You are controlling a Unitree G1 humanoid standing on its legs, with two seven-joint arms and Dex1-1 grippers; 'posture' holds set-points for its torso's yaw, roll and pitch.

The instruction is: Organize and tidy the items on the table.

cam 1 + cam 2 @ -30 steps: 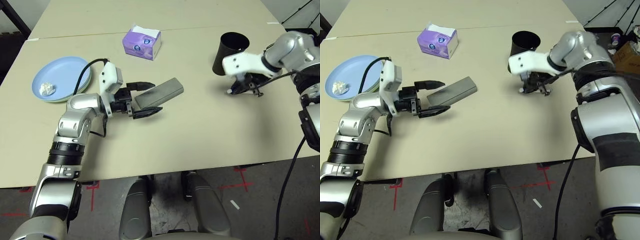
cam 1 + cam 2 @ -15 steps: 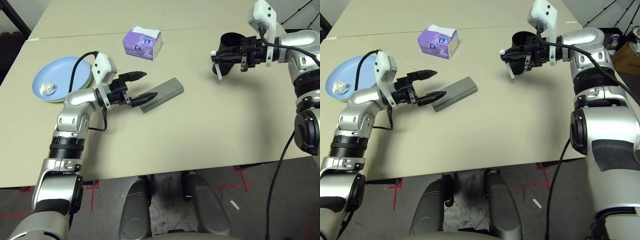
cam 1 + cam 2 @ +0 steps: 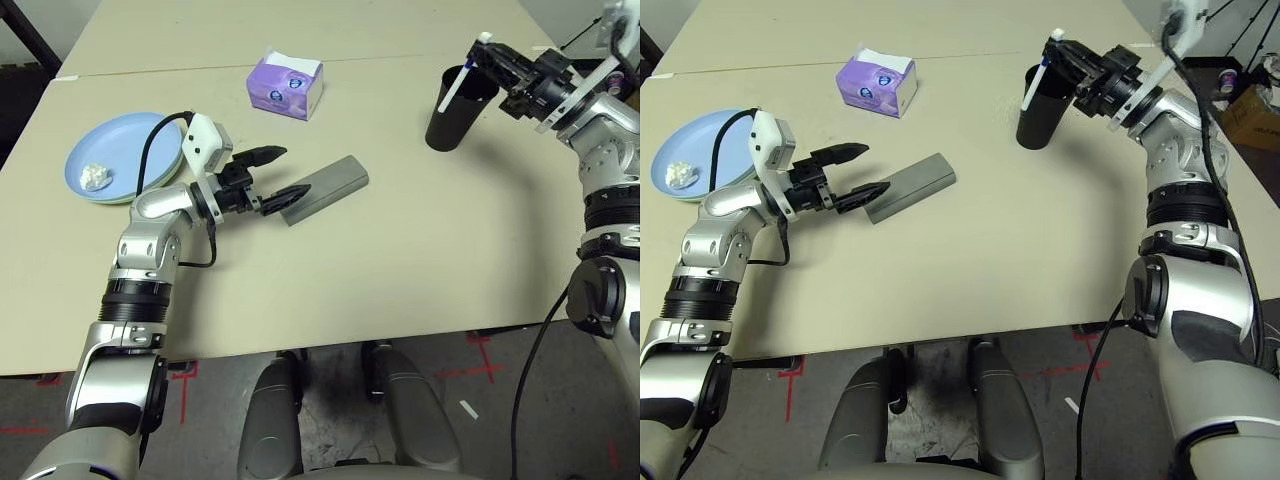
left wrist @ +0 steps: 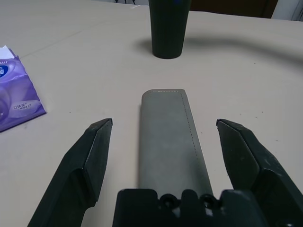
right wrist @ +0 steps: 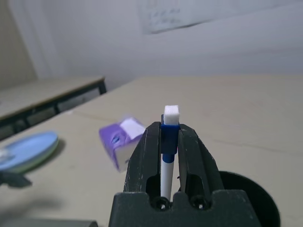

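The lower end of the white pen is hanging outside the black cup's rim. My right gripper needs to move the pen over the cup's opening before it lets go.
A grey glasses case (image 3: 325, 187) lies on the table (image 3: 400, 260) in the middle-left. My left gripper (image 3: 285, 172) is open, its fingers (image 4: 90, 161) spread to either side of the case's (image 4: 170, 142) near end. A black cup (image 3: 455, 105) stands at the far right. My right gripper (image 3: 1080, 62) hovers above it, shut on a white pen (image 3: 1040, 75) whose lower end dips at the cup's rim. In the right wrist view the pen (image 5: 165, 175) has a blue band. Stacked blue and green plates (image 3: 125, 157) at the far left hold a crumpled tissue (image 3: 95, 177).
A purple tissue box (image 3: 285, 85) stands at the back, between the plates and the cup. A seam crosses the table behind it. The table's front edge runs close to my body.
My right gripper has risen from the table beside the cup and carried the pen up over the cup's mouth. My left gripper has drawn back slightly along the case, still open.
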